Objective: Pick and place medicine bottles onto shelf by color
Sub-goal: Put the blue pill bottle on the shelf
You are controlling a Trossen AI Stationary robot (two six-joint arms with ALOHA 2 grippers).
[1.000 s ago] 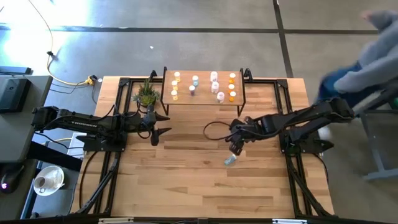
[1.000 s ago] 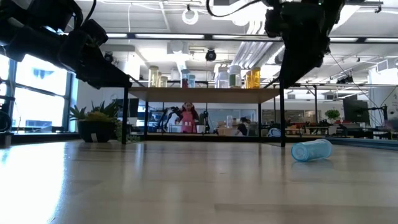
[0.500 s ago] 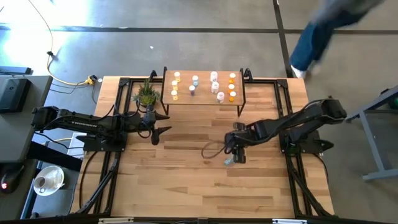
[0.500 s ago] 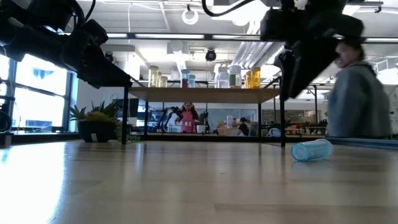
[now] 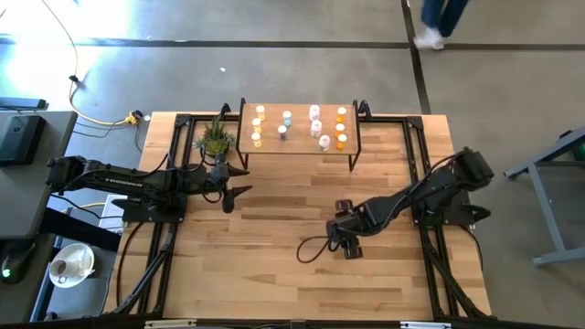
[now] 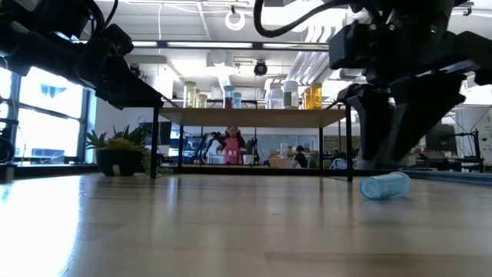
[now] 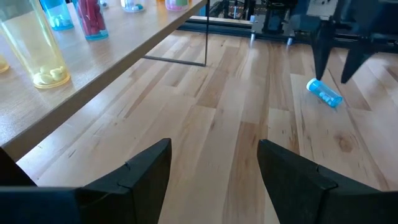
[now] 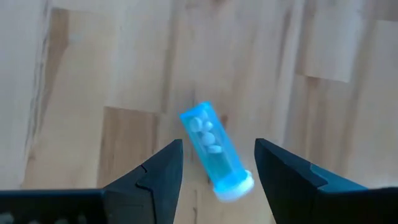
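Next, my right gripper grabs the blue bottle by its clear body [image 8: 213, 143] to bring it to my left gripper.
A blue bottle [image 8: 211, 146] with a white cap [image 8: 235, 186] lies on its side on the table; it also shows in the low view [image 6: 386, 185] and the left wrist view [image 7: 324, 93]. My right gripper [image 8: 217, 144] is open above it, one finger on each side, touching nothing; in the high view [image 5: 345, 241] it hides the bottle. The shelf [image 5: 297, 146] at the far edge carries yellow [image 5: 259, 123], blue [image 5: 285, 123], pale [image 5: 317, 123] and orange [image 5: 341, 128] bottles standing upright. My left gripper [image 5: 233, 183] waits open near the shelf's left end.
A small green potted plant [image 5: 216, 139] stands at the shelf's left end, next to my left gripper. A black cable loop [image 5: 315, 249] hangs from my right arm over the table. Bare planks lie between the two arms and toward the near edge.
My right gripper has gone toward the table's near edge and down, from between the shelf and the blue bottle to right over the bottle. The bottle has stayed where it lay. A person has walked past beyond the table's far right corner.
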